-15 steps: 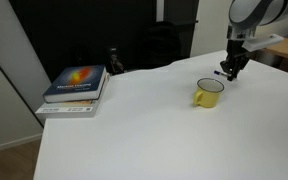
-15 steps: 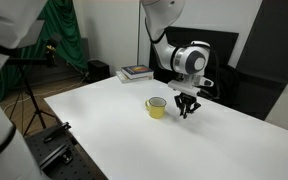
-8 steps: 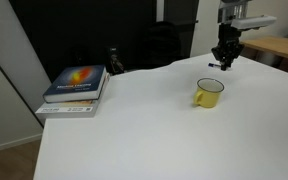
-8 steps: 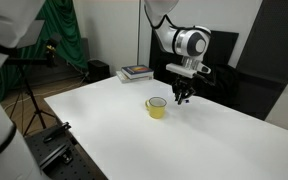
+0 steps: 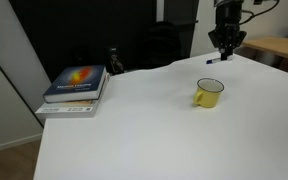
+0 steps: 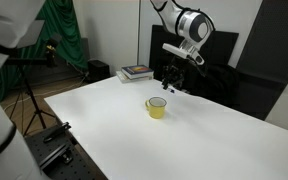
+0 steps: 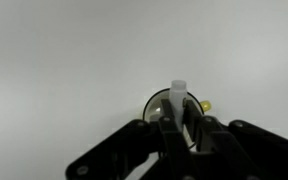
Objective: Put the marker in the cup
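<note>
The marker's pale tip is well above the cup's opening, so it's too early to let go. I should lower my gripper about 7 cm and move it about 4 cm to the left first, so that the marker's end sits inside the cup's rim (image 5: pixel 210 84) (image 7: pixel 148 107).
The small yellow cup (image 5: pixel 209 93) with a white inside stands on the white table (image 5: pixel 144 130); it also shows in an exterior view (image 6: pixel 157 107). My gripper (image 5: pixel 225 52) hangs high above the cup, also seen in an exterior view (image 6: pixel 170 84). In the wrist view the gripper (image 7: pixel 180 112) is shut on a marker (image 7: pixel 179 95) with a pale tip, held roughly level. The cup (image 7: pixel 160 103) lies straight below the marker, mostly hidden by the fingers, with its yellow handle showing to the right.
A stack of books (image 5: pixel 76 87) lies at the table's far corner, also seen in an exterior view (image 6: pixel 136 72). A dark backdrop stands behind the table. A green cloth and a tripod (image 6: pixel 29 85) stand beside the table.
My gripper has risen with the marker from low above the table beside the cup to well above the cup's height and moved toward the cup. The cup has not moved.
</note>
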You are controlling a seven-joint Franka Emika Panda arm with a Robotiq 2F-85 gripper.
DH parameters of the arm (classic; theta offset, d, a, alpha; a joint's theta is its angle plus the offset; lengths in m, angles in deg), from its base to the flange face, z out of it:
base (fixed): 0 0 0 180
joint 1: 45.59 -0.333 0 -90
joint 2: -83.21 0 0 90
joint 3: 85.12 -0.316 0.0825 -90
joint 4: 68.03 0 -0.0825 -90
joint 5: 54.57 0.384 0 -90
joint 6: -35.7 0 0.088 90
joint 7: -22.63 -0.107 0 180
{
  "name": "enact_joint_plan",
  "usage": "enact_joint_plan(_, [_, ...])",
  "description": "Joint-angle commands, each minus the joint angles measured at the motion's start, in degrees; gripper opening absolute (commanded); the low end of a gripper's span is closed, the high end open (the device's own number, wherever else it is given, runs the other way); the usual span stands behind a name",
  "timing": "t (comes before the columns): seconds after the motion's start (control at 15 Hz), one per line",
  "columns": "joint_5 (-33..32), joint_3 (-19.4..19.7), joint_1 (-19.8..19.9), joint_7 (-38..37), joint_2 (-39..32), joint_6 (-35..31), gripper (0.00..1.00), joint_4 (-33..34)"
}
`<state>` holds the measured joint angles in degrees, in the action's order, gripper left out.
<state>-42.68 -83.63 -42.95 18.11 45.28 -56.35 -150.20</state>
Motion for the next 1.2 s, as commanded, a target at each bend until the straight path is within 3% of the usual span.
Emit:
enact_joint_plan(0.0, [4.75, -1.32, 1.46, -3.15, -3.40, 8.95, 0.04, 6.21])
enact_joint_plan(0.6, [11.96, -0.85, 3.20, -6.05, -11.56, 16.36, 0.04, 10.49])
enact_joint_plan(1.13, [13.75, -0.98, 3.41, -7.75, -16.85, 16.78, 0.04, 14.23])
